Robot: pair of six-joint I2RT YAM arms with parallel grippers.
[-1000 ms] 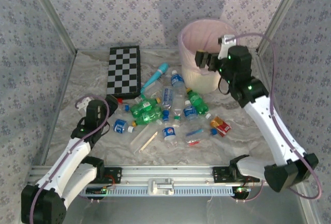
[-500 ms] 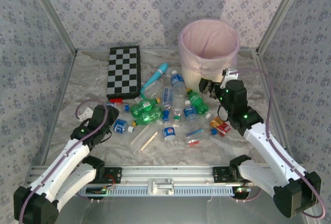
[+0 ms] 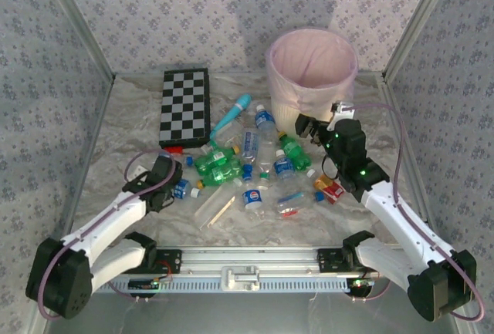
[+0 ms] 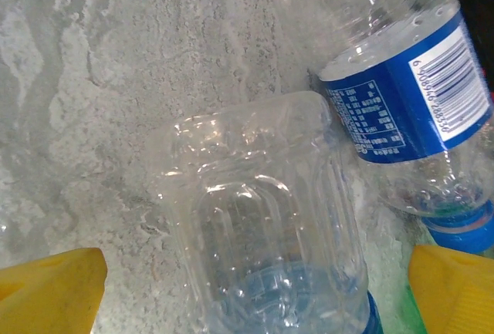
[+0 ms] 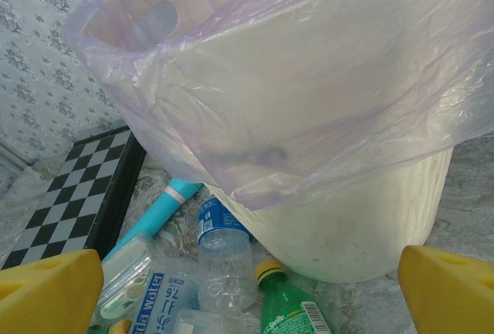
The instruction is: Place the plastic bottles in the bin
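The clear bottle (image 4: pixel 270 230) lies below my fingers in the left wrist view, so it is too early to close. My left gripper should lower about 3 cm before it closes.
Several plastic bottles (image 3: pixel 255 160), clear with blue labels and green with yellow caps, lie heaped mid-table. The bin (image 3: pixel 312 79), cream with a pink liner, stands at the back right. My left gripper (image 3: pixel 173 183) is open at the heap's left edge. In the left wrist view a clear bottle (image 4: pixel 262 226) lies below its yellow fingertips (image 4: pixel 48 291), untouched, with a blue-labelled bottle (image 4: pixel 401 106) beyond. My right gripper (image 3: pixel 308 128) hangs open, level with the bin's side. Its wrist view faces the bin (image 5: pixel 347 195), a green bottle (image 5: pixel 289 307) and a clear bottle (image 5: pixel 225 261).
A black-and-white checkerboard (image 3: pixel 185 104) lies at the back left, with a teal wand (image 3: pixel 231 114) between it and the heap. A red-labelled bottle (image 3: pixel 330 189) lies near the right arm. Patterned walls and metal frame posts close in the table; a rail runs along the front.
My right arm came down from the bin's rim to the level of the bin's side. My left arm swung right, up to the bottle at the heap's left edge.
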